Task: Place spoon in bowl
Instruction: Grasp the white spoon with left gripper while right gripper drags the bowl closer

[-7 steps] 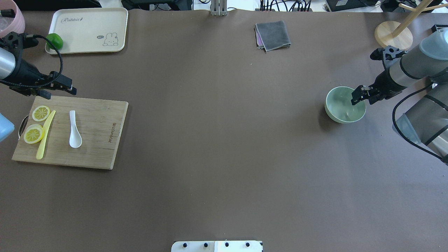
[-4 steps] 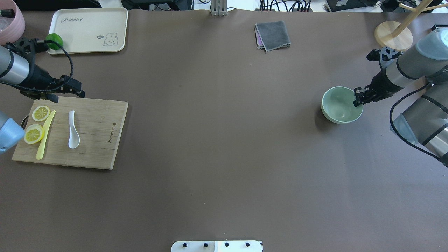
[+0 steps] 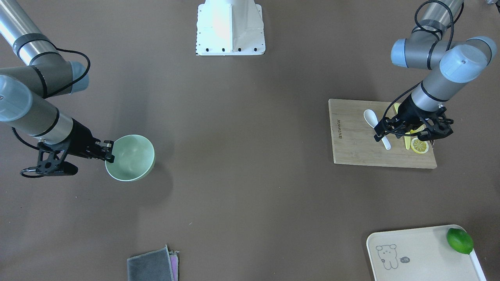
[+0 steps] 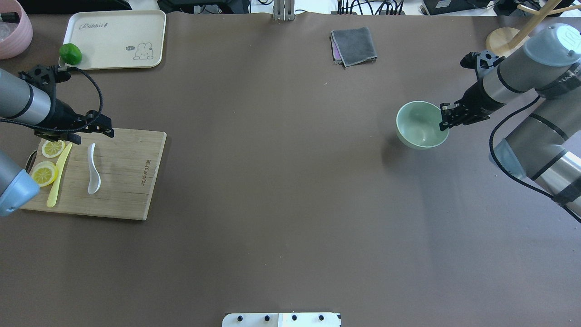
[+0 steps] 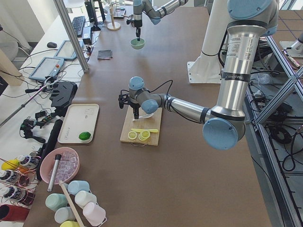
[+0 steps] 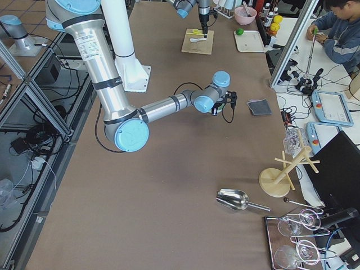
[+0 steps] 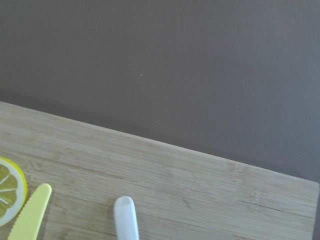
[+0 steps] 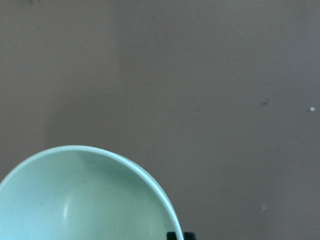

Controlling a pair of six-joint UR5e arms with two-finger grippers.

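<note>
My left gripper grabs the spoon by its handle (image 3: 386, 144) next, so the white spoon's scoop stays free to settle into the bowl (image 3: 131, 158).
The white spoon (image 4: 93, 169) lies on the wooden cutting board (image 4: 129, 181), handle pointing away from me; it also shows in the front view (image 3: 370, 116), and its handle tip shows in the left wrist view (image 7: 126, 217). My left gripper (image 4: 107, 131) hovers over the board's far edge by the spoon's handle end, open and empty; it also shows in the front view (image 3: 381, 133). The mint-green bowl (image 4: 420, 125) is on the right side. My right gripper (image 4: 445, 121) is shut on its near-right rim, and the bowl (image 3: 131, 158) looks slightly tilted.
Two lemon slices (image 4: 44, 174) and a yellow knife (image 4: 59, 175) lie left of the spoon. A cream tray (image 4: 115, 38) with a lime (image 4: 70, 53) sits at the far left. A grey cloth (image 4: 354, 45) lies at the far middle, a wooden stand (image 4: 510, 45) at the far right.
My right gripper has moved the bowl left and a little farther away. My left gripper has moved right and nearer, over the board's far edge by the spoon's handle.
</note>
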